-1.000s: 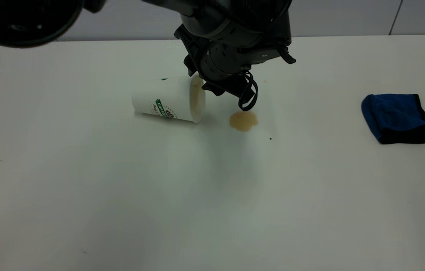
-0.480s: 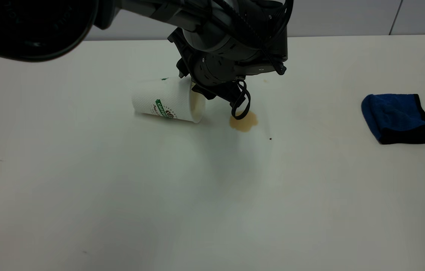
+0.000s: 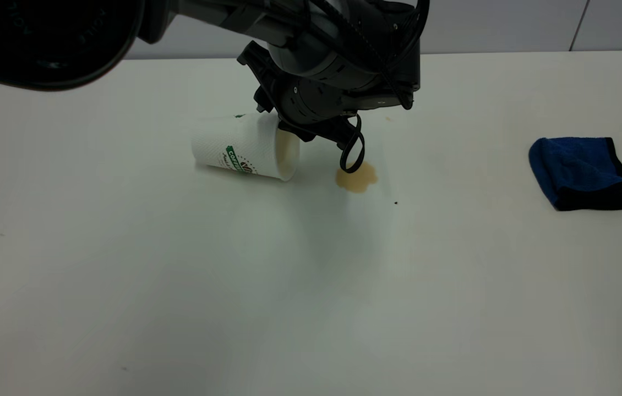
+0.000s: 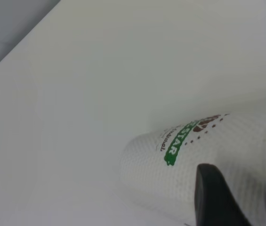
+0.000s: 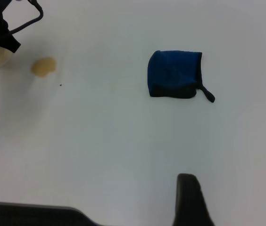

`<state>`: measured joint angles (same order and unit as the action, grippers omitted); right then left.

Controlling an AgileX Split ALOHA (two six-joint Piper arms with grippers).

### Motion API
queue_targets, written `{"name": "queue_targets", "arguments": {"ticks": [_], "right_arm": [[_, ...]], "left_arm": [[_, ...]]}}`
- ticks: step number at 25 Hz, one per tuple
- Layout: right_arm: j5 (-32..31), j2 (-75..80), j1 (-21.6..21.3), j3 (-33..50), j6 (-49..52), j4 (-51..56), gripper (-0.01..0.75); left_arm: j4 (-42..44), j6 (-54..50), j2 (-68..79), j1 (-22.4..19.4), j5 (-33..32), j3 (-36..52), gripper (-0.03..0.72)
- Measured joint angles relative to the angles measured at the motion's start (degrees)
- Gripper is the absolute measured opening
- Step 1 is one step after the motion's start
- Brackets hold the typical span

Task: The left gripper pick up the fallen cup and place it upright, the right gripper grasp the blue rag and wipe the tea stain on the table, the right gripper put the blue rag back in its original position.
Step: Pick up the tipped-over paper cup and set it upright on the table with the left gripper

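My left gripper grabs the cup by its rim (image 3: 278, 150) next, leaving the fallen cup's base (image 3: 195, 146) free to stand upright on the tabletop.
The fallen cup (image 3: 236, 148) lies on its side on the table (image 3: 311, 297), its mouth facing the tea stain (image 3: 356, 178). My left gripper (image 3: 284, 125) is down at the cup's rim. In the left wrist view it (image 4: 248, 193) is open and straddles the cup (image 4: 185, 155) wall: one finger (image 4: 213, 197) is outside, the other at the mouth. The blue rag (image 3: 578, 170) lies flat at the far right, untouched. The right wrist view looks down on the rag (image 5: 173, 77) and stain (image 5: 44, 66). One finger (image 5: 188, 197) of my right gripper shows there, high above the table with nothing beside it.
A loose black cable loop (image 3: 350, 154) hangs from the left arm just above the stain. A tiny dark speck lies on the table near the stain, and others at the far left. A grey wall (image 3: 509, 25) runs behind the table's far edge.
The left gripper has come down and leftward onto the cup's rim, its cable loop swinging toward the stain. The cup has shifted very slightly left. The rag has not moved.
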<state>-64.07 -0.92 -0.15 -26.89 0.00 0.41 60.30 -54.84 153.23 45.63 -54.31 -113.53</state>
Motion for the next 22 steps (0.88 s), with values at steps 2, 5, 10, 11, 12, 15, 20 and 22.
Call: {"name": "queue_targets", "arguments": {"ticks": [2, 5, 10, 11, 12, 15, 20, 22], "right_arm": [[0.0, 0.0, 0.0, 0.0, 0.0, 0.0, 0.509], [0.0, 0.0, 0.0, 0.0, 0.0, 0.0, 0.509], [0.0, 0.0, 0.0, 0.0, 0.0, 0.0, 0.509], [0.0, 0.0, 0.0, 0.0, 0.0, 0.0, 0.509], [0.0, 0.0, 0.0, 0.0, 0.0, 0.0, 0.509], [0.0, 0.0, 0.0, 0.0, 0.0, 0.0, 0.509], [0.0, 0.0, 0.0, 0.0, 0.0, 0.0, 0.509], [0.0, 0.0, 0.0, 0.0, 0.0, 0.0, 0.509]], "left_arm": [[0.0, -1.76, 0.0, 0.0, -1.04, 0.0, 0.331], [0.2, -3.74, 0.05, 0.0, -1.89, 0.0, 0.331], [1.52, -3.95, 2.31, 0.0, -2.07, -0.05, 0.331], [1.52, -3.95, 3.0, 0.0, -2.23, -0.05, 0.331], [1.76, -3.95, 3.55, 0.0, -2.61, -0.05, 0.331], [2.44, -3.95, 4.25, 0.0, -4.42, -0.05, 0.331], [4.94, -5.85, 5.61, 0.0, -8.48, -0.1, 0.298], [6.4, -6.7, 5.81, -0.25, -10.3, -0.1, 0.247]]}}
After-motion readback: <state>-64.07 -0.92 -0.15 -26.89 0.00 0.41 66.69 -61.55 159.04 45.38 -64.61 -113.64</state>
